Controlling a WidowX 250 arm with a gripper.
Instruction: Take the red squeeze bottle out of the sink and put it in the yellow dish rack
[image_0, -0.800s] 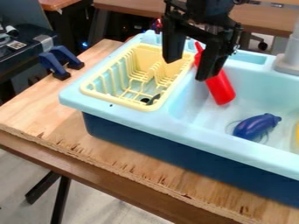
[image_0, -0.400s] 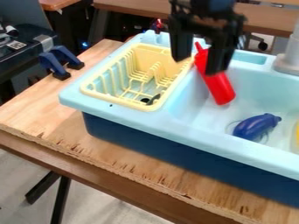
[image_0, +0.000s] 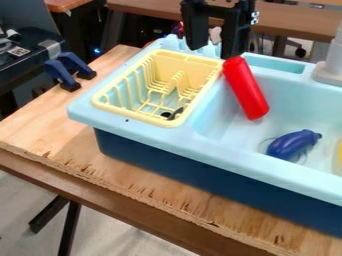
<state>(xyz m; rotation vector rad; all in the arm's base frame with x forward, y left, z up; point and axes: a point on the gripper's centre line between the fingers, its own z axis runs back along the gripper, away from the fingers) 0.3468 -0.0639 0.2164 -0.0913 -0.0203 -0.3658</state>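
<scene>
Next, my gripper picks up the red bottle by its top end to lift the red bottle (image_0: 247, 91) out of the light blue sink.
The black gripper (image_0: 215, 52) hangs at the top of the view over the back rim of the sink, open, with nothing between its fingers. Its right finger overlaps the top end of a red bottle (image_0: 247, 91) in the view; whether they touch I cannot tell. The bottle leans inside the light blue sink (image_0: 220, 122), against the divider near the rack. Left of it, a yellow dish rack (image_0: 110, 107) holds a small dark object (image_0: 175, 113). A purple eggplant-like toy (image_0: 294, 144) lies on the basin floor.
A grey faucet base (image_0: 330, 72) stands at the sink's back right. Part of a yellow object (image_0: 340, 150) shows at the right edge. Blue clamps (image_0: 70, 71) grip the wooden tabletop (image_0: 50, 132) at the left.
The gripper has moved toward the back rim of the sink, away from beside the red bottle, and remains open. The bottle, rack and purple toy have stayed in place.
</scene>
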